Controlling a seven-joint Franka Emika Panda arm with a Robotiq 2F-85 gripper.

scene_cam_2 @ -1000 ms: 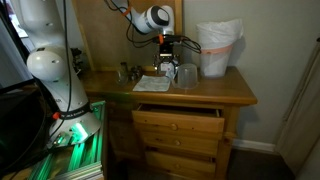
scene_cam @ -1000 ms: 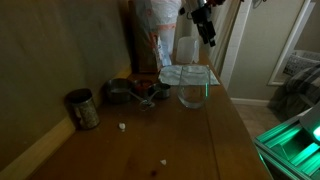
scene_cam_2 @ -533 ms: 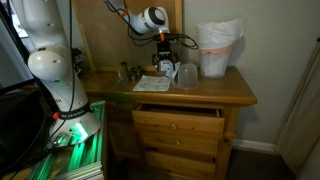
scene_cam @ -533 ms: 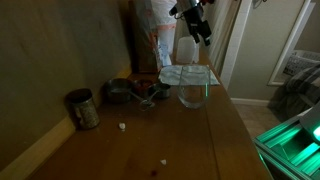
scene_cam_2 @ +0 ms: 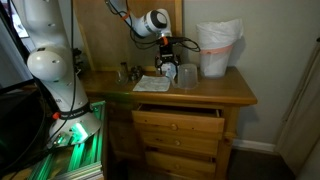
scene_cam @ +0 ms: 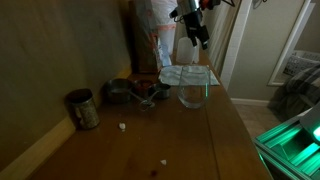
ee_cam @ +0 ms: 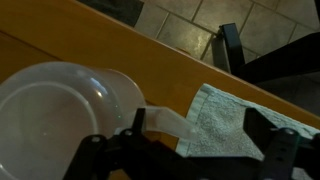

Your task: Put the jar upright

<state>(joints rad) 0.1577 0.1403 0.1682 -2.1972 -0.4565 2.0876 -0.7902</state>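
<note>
The robot's gripper will next turn the jar upright, so it will grab the jar [scene_cam: 185,48] by the handle that sticks out from its side near the cloth, which leaves the jar's ends free.
The jar [scene_cam: 185,48] is a tall pale translucent cup. It stands upright on the wooden table at the far edge of a pale green cloth [scene_cam: 190,74]. In the wrist view I look down on its round end [ee_cam: 60,115], left of the cloth [ee_cam: 235,115]. It also shows in an exterior view [scene_cam_2: 168,72]. My gripper [scene_cam: 194,26] hangs beside the jar, apart from it, also seen in an exterior view [scene_cam_2: 168,44]. In the wrist view its fingers [ee_cam: 200,125] are spread over the cloth corner and hold nothing.
A clear stemless drinking glass sits beside the cloth in front of the jar. A dark tin can [scene_cam: 82,108] stands near the wall. Small metal items [scene_cam: 132,92] lie beside the cloth. A white bag [scene_cam_2: 218,48] stands at the table's end. Crumbs [scene_cam: 122,126] dot the tabletop.
My gripper has drifted down and slightly sideways beside the jar. The jar, glass and can have not moved.
</note>
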